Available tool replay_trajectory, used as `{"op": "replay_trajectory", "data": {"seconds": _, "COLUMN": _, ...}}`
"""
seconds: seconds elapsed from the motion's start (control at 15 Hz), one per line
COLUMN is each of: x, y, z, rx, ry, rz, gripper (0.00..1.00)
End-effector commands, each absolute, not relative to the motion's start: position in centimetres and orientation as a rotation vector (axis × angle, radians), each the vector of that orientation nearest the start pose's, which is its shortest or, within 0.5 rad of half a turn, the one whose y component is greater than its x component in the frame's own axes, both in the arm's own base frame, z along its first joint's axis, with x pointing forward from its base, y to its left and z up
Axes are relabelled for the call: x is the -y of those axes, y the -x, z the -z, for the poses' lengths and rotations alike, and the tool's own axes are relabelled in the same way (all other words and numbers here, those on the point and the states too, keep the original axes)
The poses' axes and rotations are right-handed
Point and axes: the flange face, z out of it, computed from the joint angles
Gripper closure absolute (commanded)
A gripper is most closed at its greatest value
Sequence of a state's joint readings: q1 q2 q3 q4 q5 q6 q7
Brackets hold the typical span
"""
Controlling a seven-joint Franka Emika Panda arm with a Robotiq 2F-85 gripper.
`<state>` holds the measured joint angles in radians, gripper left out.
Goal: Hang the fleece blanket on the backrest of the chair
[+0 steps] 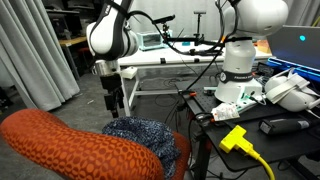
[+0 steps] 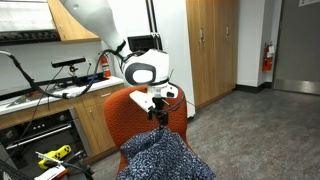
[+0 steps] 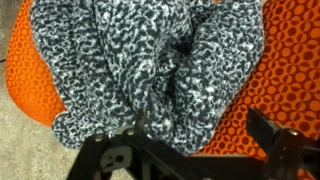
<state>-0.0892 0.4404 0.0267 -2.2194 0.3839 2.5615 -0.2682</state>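
The gripper grips the fleece blanket (image 1: 141, 132) by a fold at its edge nearest the backrest next, leaving the rest loose to hang over the backrest.
The fleece blanket (image 1: 141, 132), mottled navy and grey, lies crumpled in thick folds on the seat of the orange-red chair; it shows in both exterior views (image 2: 162, 156) and fills the wrist view (image 3: 150, 70). The backrest of the chair (image 1: 70, 146) is bare, a rounded honeycomb-mesh pad, and it also shows behind the blanket in an exterior view (image 2: 122, 112). My gripper (image 1: 113, 104) hangs just above the blanket's upper edge, pointing down (image 2: 157, 116). In the wrist view its jaws (image 3: 198, 135) are open and hold nothing; orange seat mesh (image 3: 285, 70) shows beside the cloth.
A cluttered desk with a yellow plug and cable (image 1: 238, 139) stands beside the chair. A white table (image 1: 180, 62) and a grey curtain (image 1: 40, 50) are behind. Wooden cabinets (image 2: 215, 50) line the wall, with grey carpet (image 2: 260, 130) beyond.
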Motion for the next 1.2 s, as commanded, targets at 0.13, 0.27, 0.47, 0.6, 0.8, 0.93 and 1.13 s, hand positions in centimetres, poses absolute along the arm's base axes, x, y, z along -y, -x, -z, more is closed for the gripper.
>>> {"op": "replay_trajectory", "data": {"seconds": 0.13, "x": 4.4, "y": -56.9, "z": -9.4, "rx": -0.21, "ry": 2.856, "rz": -0.13, "gripper": 0.0}}
{"op": "replay_trajectory", "data": {"seconds": 0.27, "x": 4.2, "y": -57.3, "z": -7.5, "rx": -0.224, "ry": 2.827, "rz": -0.165, "gripper": 0.0}}
{"op": "replay_trajectory", "data": {"seconds": 0.47, "x": 3.5, "y": -57.3, "z": -5.2, "rx": -0.234, "ry": 2.795, "rz": -0.193, "gripper": 0.0}}
{"op": "replay_trajectory", "data": {"seconds": 0.6, "x": 3.2, "y": -57.3, "z": -3.9, "rx": -0.247, "ry": 2.77, "rz": -0.215, "gripper": 0.0}}
{"op": "replay_trajectory", "data": {"seconds": 0.8, "x": 3.4, "y": -57.4, "z": -2.4, "rx": -0.264, "ry": 2.759, "rz": -0.231, "gripper": 0.19}}
{"op": "replay_trajectory", "data": {"seconds": 0.93, "x": 3.6, "y": -57.5, "z": -2.2, "rx": -0.263, "ry": 2.76, "rz": -0.229, "gripper": 0.34}}
{"op": "replay_trajectory", "data": {"seconds": 1.13, "x": 4.3, "y": -57.7, "z": -3.0, "rx": -0.278, "ry": 2.759, "rz": -0.208, "gripper": 0.58}}
